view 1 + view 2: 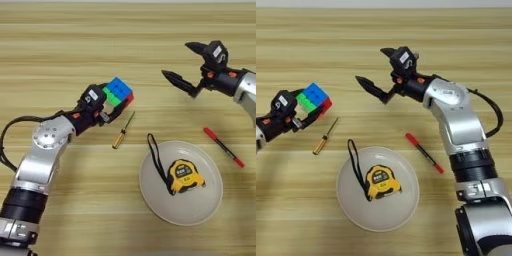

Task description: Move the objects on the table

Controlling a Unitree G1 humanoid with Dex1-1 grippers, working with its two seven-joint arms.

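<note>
The cube needs to be moved, so my right gripper will next grip its exposed blue and red end (pixel 122 88), because my left gripper's fingertips cover the cube's lower end.
My left gripper (pixel 111 102) is shut on the multicoloured puzzle cube (pixel 119 92), with blue, green and red faces showing, left of the table's middle. Just below it lies the slim screwdriver (pixel 123 131) with its amber handle toward me. My right gripper (pixel 375 67) hangs open over the wooden table (pixel 60 45) at the upper right, its two black fingers spread wide and nothing between them. The thin red marker pen (pixel 424 152) lies slanted below the right gripper, beside the plate.
A round white plate (pixel 155 192) sits near the front, carrying the yellow-black tape measure (pixel 184 176) with its black strap trailing over the rim toward the screwdriver.
</note>
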